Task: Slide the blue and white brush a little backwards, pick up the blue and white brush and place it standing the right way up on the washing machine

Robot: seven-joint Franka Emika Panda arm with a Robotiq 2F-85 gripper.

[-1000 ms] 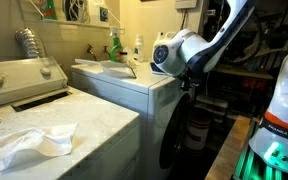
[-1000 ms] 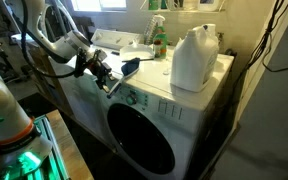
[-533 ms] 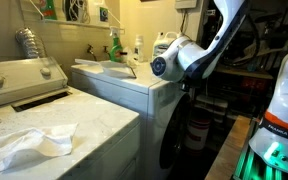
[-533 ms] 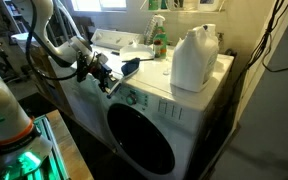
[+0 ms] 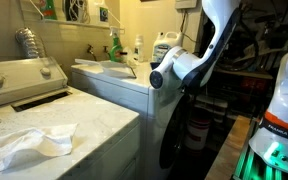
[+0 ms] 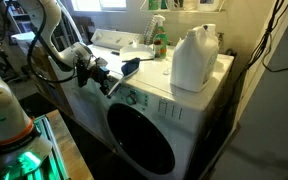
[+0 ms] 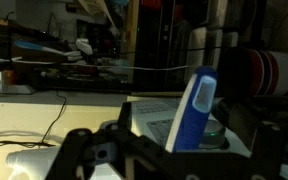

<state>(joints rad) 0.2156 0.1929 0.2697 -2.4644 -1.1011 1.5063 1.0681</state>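
My gripper will next pick up the blue and white brush (image 6: 130,67) by its handle end. This leaves the bristle head free, so the brush can stand properly on the washing machine.
The blue and white brush (image 6: 130,67) lies on the flat top of the white washing machine (image 6: 184,95), near its front corner by the control panel. It shows large in the wrist view (image 7: 192,108), blue with a white side, rising between my finger silhouettes. My gripper (image 6: 110,80) hangs just off that corner, a little below the top, with its jaws open toward the brush and not holding it. In the wrist view the dark fingers (image 7: 174,150) stand wide apart. In an exterior view the arm's wrist hides the gripper beside the washing machine (image 5: 134,82).
A large white detergent jug (image 6: 194,58) stands on the machine top behind the brush. A green spray bottle (image 6: 158,42) stands further back, also in an exterior view (image 5: 114,44). A top-loading appliance (image 5: 24,80) carries a white cloth (image 5: 29,140).
The arm's wrist has sunk lower beside the machine's corner and the gripper has drawn slightly away from the brush. The brush has not moved.
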